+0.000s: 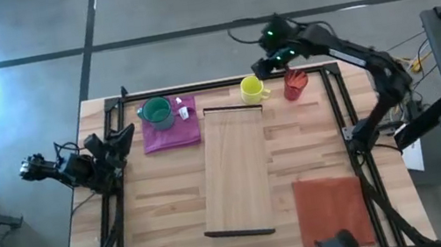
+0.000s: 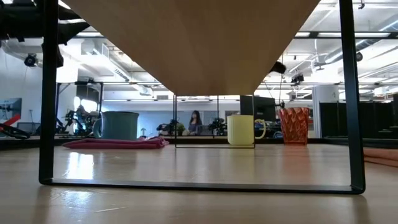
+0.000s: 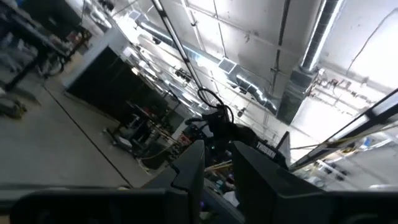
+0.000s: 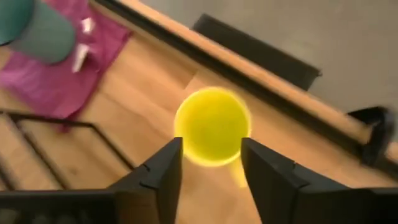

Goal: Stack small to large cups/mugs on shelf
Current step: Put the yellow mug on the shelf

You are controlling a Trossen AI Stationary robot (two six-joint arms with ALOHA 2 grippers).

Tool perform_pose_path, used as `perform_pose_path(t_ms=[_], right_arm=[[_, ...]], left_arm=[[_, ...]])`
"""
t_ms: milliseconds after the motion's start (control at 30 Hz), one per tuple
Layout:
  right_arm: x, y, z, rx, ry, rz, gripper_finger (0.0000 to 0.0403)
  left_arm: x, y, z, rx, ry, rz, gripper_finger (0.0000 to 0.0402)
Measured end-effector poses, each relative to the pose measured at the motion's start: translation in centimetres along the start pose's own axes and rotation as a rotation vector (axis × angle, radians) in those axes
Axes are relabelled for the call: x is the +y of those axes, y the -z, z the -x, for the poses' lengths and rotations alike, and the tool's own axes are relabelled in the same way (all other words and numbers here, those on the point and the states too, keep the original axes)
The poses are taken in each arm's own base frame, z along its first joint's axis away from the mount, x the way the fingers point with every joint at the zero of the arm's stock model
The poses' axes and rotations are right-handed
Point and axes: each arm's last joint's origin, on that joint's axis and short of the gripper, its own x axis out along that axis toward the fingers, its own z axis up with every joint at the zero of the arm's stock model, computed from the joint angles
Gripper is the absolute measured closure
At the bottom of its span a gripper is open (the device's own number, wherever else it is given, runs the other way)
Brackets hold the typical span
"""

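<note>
My right gripper grips the yellow mug (image 1: pixel 252 90) by its rim next, to get the mug onto the shelf.
A yellow handled mug (image 1: pixel 252 90) stands upright on the table at the far edge, just beyond the shelf's far end. The shelf (image 1: pixel 235 170) is a long light-wood board raised on a black frame. A teal-green mug (image 1: pixel 157 112) stands on a magenta cloth (image 1: pixel 172 127) at the far left. A red-orange cup (image 1: pixel 295 83) stands right of the yellow mug. My right gripper (image 4: pixel 210 165) is open above the yellow mug (image 4: pixel 212 126) and touches nothing. My left gripper (image 1: pixel 121 139) waits at the table's left edge, its fingers a little apart and empty.
An orange-red cloth (image 1: pixel 332 208) lies at the near right. Small white items (image 1: pixel 182 107) lie on the magenta cloth beside the teal mug. A black frame (image 1: pixel 337 105) runs along the table's sides and far edge. The low view looks under the shelf (image 2: pixel 199 43).
</note>
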Motion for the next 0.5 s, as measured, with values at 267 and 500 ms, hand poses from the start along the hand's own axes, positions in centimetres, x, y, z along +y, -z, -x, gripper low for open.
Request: perform_pose_path(t_ms=[267,500], right_arm=[[-0.5,-2.8,-4.9,0.258,0.143,0.135,0.0211],[-0.8,-3.7,-9.7,0.349,0.147,0.202,0.0218]], left_arm=[[-0.6,-1.6,-0.6,0.011,-0.123,-0.187,0.0333],[-1.0,-2.3,-0.8,0.031,-0.141,-0.218,0.0334]])
